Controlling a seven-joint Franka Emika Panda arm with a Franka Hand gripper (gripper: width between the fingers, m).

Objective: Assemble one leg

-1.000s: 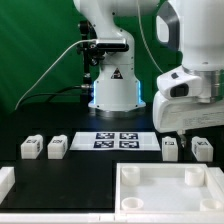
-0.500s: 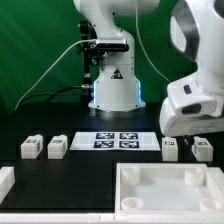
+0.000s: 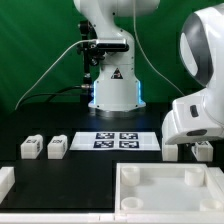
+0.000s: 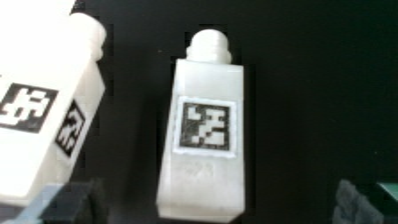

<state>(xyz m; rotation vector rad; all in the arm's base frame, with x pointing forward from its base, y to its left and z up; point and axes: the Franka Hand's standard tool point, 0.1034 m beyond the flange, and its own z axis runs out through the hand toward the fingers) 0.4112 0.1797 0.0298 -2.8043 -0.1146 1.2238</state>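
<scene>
The gripper grabs the leg by its tagged body (image 4: 205, 135) next, which leaves the leg's round peg free to go into the white panel.
In the wrist view a white leg (image 4: 210, 125) with a square tag and a round peg at one end lies on the black table. My gripper (image 4: 217, 205) is open, with its dark fingertips (image 4: 63, 205) on either side of the leg's flat end, not touching it. A second leg (image 4: 45, 100) lies beside it. In the exterior view my gripper (image 3: 186, 147) hangs low over the two legs at the right, one (image 3: 171, 151) partly hidden and the other (image 3: 203, 150) just beyond. Two more legs (image 3: 30, 148) (image 3: 57, 147) lie at the left.
The marker board (image 3: 117, 140) lies in the middle in front of the robot base. The large white tray-like panel (image 3: 128, 186) sits at the front. Another white part (image 3: 5, 180) is at the front left edge.
The arm has come down and to the exterior view's right, bringing the gripper low over the two right-hand legs. The parts have not moved.
</scene>
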